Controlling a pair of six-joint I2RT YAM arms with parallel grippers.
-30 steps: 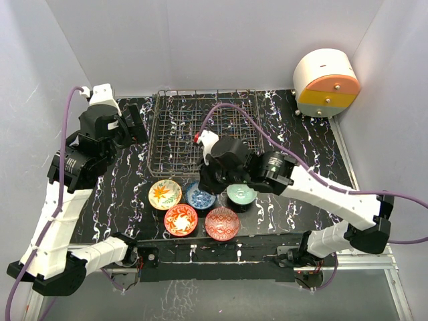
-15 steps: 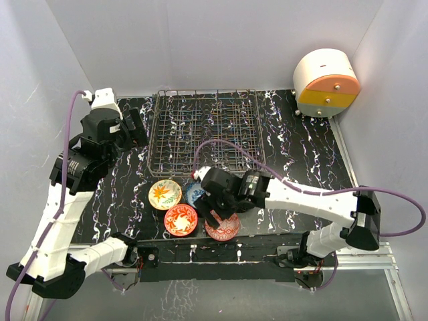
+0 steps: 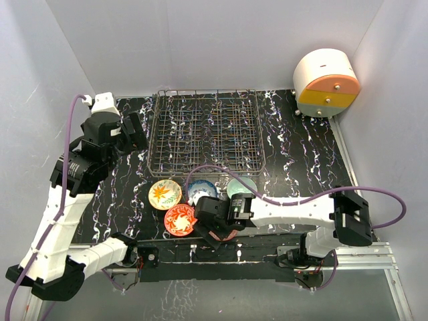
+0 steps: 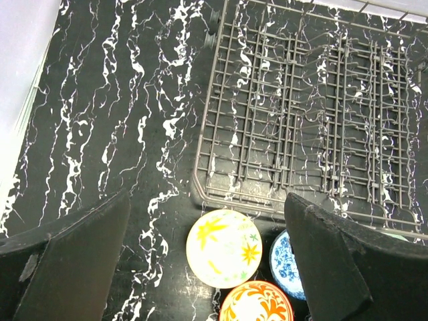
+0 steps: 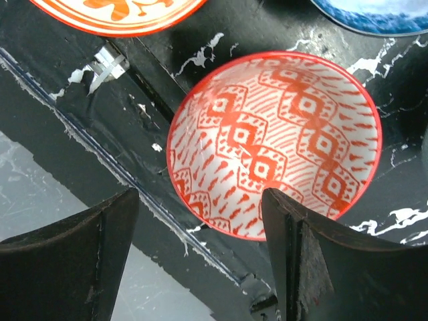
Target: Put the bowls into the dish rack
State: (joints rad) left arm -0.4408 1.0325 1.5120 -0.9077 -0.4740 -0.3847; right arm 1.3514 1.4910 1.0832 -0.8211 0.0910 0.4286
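Observation:
The dark red bowl's near rim runs between but below my right gripper's fingers, so closing would miss. My right gripper lowers first, then closes on that rim.
The dish rack (image 3: 207, 134) (image 4: 307, 107) stands at the back of the table with no bowl in it. In front of it sit the bowls: yellow floral (image 3: 164, 194) (image 4: 224, 247), blue-white (image 3: 200, 190) (image 4: 284, 264), grey-green (image 3: 241, 186), orange-red (image 3: 179, 219) (image 4: 256, 302) and dark red with a diamond pattern (image 3: 231, 234) (image 5: 274, 144). My right gripper (image 3: 212, 235) (image 5: 200, 261) hangs open low over the dark red bowl, whose near rim lies between the fingers. High up at the rack's left corner, my left gripper (image 3: 137, 130) (image 4: 207, 267) is open and holds nothing.
The table's front edge (image 5: 114, 167) runs just beside the dark red bowl, under my right gripper. A round white, orange and yellow drawer unit (image 3: 326, 83) stands at the back right. White walls close in the sides and back.
My right arm has swung from the rack's front edge down to the dark red bowl near the table's front, and its jaws have opened. The left arm has barely shifted.

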